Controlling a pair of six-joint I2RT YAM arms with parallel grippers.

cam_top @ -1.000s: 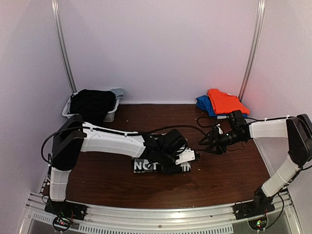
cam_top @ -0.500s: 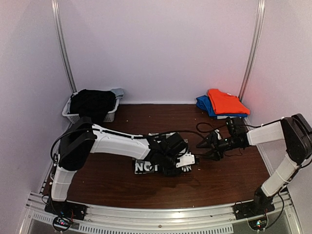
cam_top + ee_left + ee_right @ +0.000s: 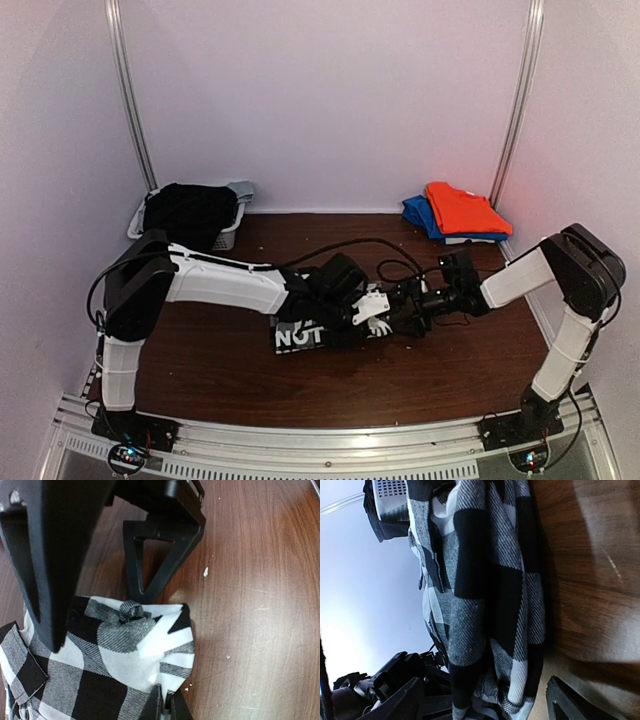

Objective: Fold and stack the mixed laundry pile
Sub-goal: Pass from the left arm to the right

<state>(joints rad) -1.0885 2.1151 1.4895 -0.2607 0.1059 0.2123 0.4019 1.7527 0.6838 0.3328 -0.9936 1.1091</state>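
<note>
I need to grab the folded checked garment next with my right gripper, by all layers at the garment's right edge, to stack it folded.
The black-and-white checked garment (image 3: 308, 336) lies folded at the table's middle. My left gripper (image 3: 371, 309) is shut on its right edge; in the left wrist view the jaws (image 3: 164, 696) pinch a fold of the checked cloth (image 3: 115, 655). My right gripper (image 3: 394, 300) is open at the same edge, its fingers (image 3: 47, 575) close above the cloth. In the right wrist view the right gripper (image 3: 485, 690) straddles the checked cloth (image 3: 485, 595). The orange-red garment (image 3: 460, 207) lies folded at the back right. The black garment (image 3: 188, 213) sits in the basket.
The white slatted basket (image 3: 146, 238) stands at the back left. A folded blue garment (image 3: 418, 214) lies under the orange one. Black cables (image 3: 385, 262) loop over the table behind the grippers. White walls and metal rails close in the back and sides.
My right arm has swung left, bringing its open gripper up to the checked garment's right edge beside the left gripper. The left gripper has shifted slightly back while still holding the cloth.
</note>
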